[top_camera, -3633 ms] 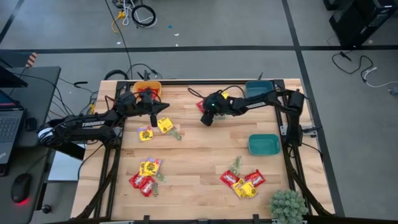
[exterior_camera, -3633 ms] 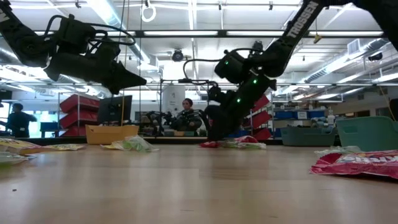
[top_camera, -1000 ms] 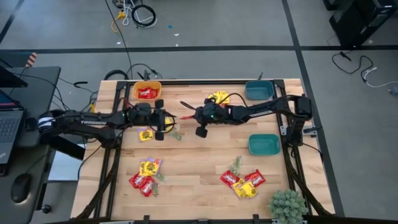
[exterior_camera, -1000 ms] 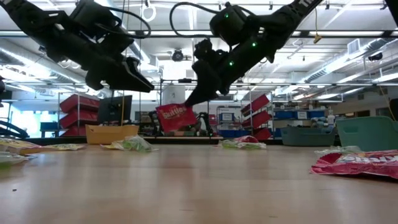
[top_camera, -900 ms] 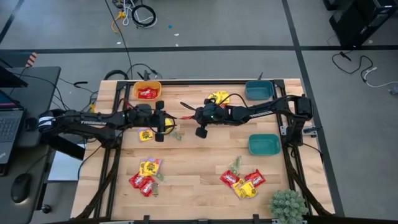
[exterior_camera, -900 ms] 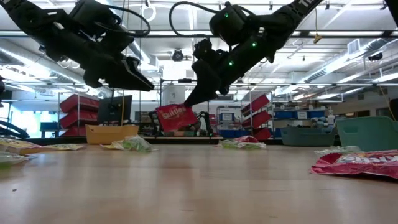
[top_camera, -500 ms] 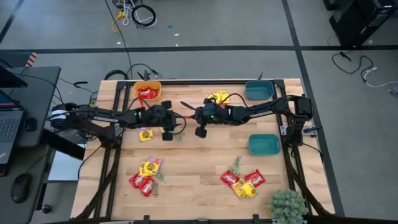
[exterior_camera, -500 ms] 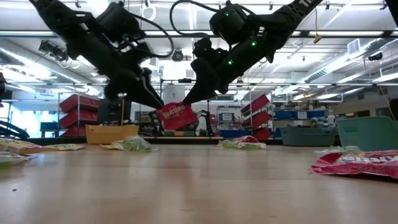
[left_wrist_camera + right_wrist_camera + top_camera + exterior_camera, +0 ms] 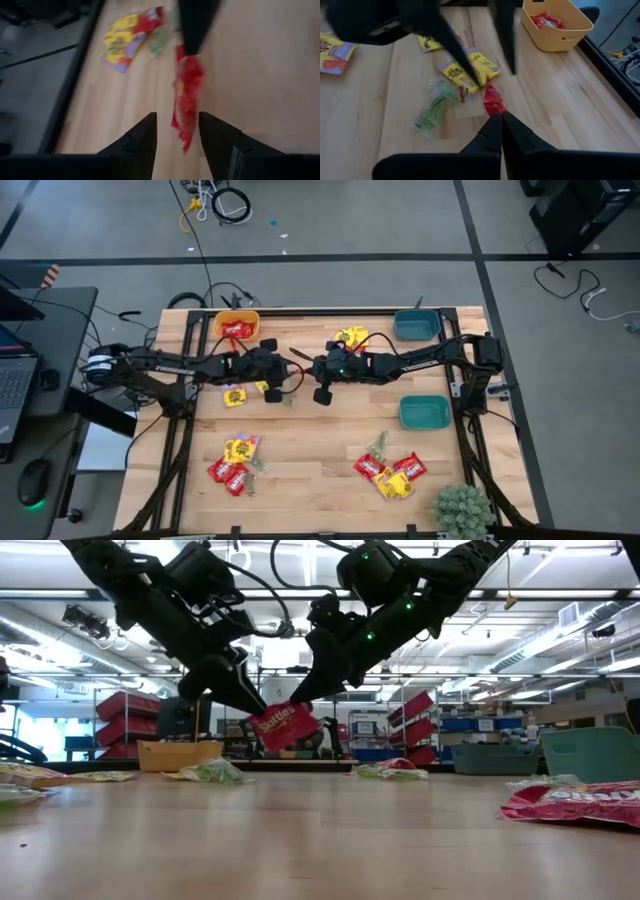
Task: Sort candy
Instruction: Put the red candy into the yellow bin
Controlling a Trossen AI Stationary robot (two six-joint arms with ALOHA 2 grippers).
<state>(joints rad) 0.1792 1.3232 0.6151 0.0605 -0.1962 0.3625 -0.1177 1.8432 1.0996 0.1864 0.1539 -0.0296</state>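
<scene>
I need my left gripper to grab the red candy packet by its free lower end (image 9: pixel 184 131) next, to sort it into the orange bowl.
A red candy packet (image 9: pixel 285 727) hangs in the air over the far middle of the table, with my right gripper (image 9: pixel 500 122) shut on its top. My left gripper (image 9: pixel 176 131) is open. Its two fingers stand on either side of the packet's lower end (image 9: pixel 183 137); I see no touch. In the high view the two grippers meet tip to tip, left gripper (image 9: pixel 281 370) and right gripper (image 9: pixel 304 366). Below them yellow candy (image 9: pixel 470 69) and a pale green packet (image 9: pixel 434 106) lie flat on the wood. My right gripper pinches the red packet's upper end (image 9: pixel 493 111) between its two shut fingers. The fingers slant down from the table's right side. The packet hangs below them, tilted, clear of the table.
An orange bowl (image 9: pixel 237 326) with red candy stands at the far left. Two teal bowls (image 9: pixel 415 326) (image 9: pixel 424 413) stand on the right. Candy piles lie near left (image 9: pixel 237 460), near right (image 9: pixel 390 472) and far middle (image 9: pixel 350 337). A green plant (image 9: pixel 462 508) is at the near right corner.
My left gripper has gone toward the table's right, up to the hanging red packet, and has tipped further down; its fingers have opened and now flank the packet's lower end. The packet was already hanging in the air from my right gripper.
</scene>
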